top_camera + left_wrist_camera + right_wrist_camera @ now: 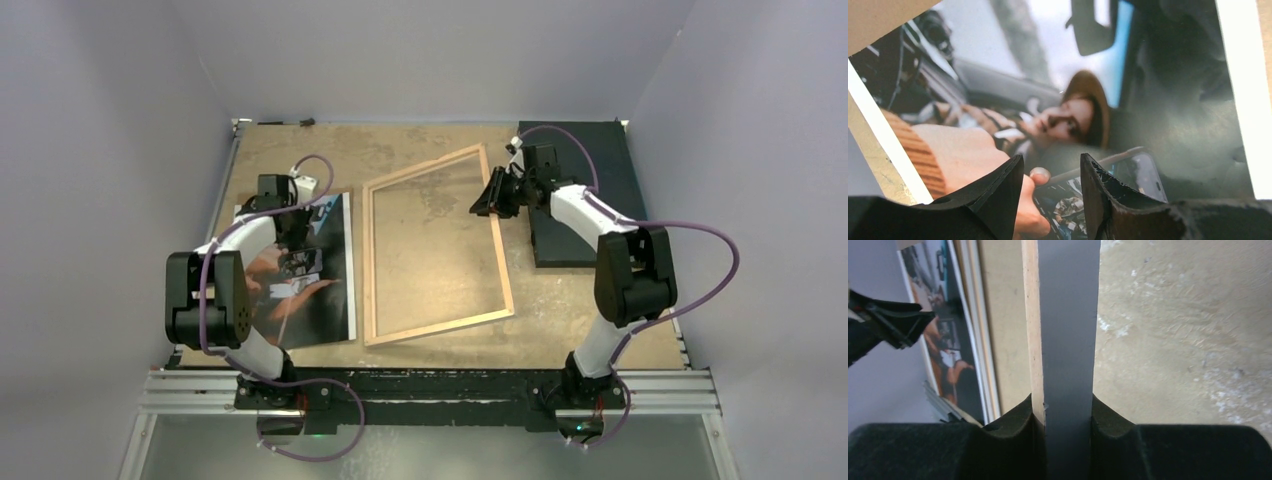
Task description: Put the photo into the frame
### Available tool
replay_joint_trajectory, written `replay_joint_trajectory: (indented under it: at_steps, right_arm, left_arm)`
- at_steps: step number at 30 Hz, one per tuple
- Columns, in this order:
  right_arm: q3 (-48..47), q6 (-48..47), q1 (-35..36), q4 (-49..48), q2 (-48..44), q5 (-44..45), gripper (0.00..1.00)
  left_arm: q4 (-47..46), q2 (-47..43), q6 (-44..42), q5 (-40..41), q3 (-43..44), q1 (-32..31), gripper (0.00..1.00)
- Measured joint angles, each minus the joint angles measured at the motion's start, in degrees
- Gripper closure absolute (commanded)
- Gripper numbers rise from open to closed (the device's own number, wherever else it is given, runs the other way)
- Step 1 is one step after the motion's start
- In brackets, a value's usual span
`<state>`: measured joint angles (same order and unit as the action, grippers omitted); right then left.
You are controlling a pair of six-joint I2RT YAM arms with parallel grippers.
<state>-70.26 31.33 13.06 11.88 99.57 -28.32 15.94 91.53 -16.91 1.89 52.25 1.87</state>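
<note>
I should bring the frame down before I open my right gripper, because the bar it grips is still above the tabletop while the frame's opposite bar rests there.
The photo (325,285) lies flat on the table's left side, a dark glossy print with a white border; it fills the left wrist view (1158,100). My left gripper (292,237) hovers low over its middle, open (1052,162), with nothing between the fingers. The frame (440,327) is tilted wood side up in the centre, turned at an angle, with its right side held off the table. My right gripper (495,200) is shut on the frame's right rail near its far end. In the right wrist view (1065,407) the rail (1068,315) runs straight up between the fingers.
A black rectangular mat (590,190) lies at the back right, behind my right arm. Bare brown table (600,320) shows right of the frame and along the back. Grey walls close in on three sides.
</note>
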Motion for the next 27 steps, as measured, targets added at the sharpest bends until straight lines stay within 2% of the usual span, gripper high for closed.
replay_joint_trajectory:
  at_steps: [7,11,16,19,22,25,27]
  right_arm:
    - [3.0,-4.3,0.0,-3.2,1.8,7.8,0.71]
    - [5.2,-5.9,0.5,-4.9,2.6,15.8,0.65]
    - [8.0,-6.8,0.4,-5.4,3.7,24.6,0.57]
    - [8.2,-7.3,0.3,-5.8,4.1,27.5,0.48]
    - [8.2,-7.3,0.4,-6.2,4.1,29.7,0.31]
    - [8.1,-7.1,1.6,-6.1,3.8,33.4,0.22]
    - [7.2,-6.7,4.2,-5.0,3.0,37.1,0.14]
  left_arm:
    - [7.3,-1.5,0.2,-5.2,6.4,2.2,0.57]
    - [10.3,-3.1,0.2,-8.1,9.0,4.9,0.57]
    - [13.7,-3.3,-0.7,-11.6,10.7,8.1,0.57]
    - [15.9,-3.3,-1.9,-12.9,10.7,9.5,0.56]
    - [18.1,-3.3,-3.6,-13.7,11.1,10.6,0.51]
    - [19.5,-3.3,-5.2,-14.0,11.5,12.0,0.42]
    - [20.1,-3.3,-6.2,-14.0,12.0,13.2,0.3]
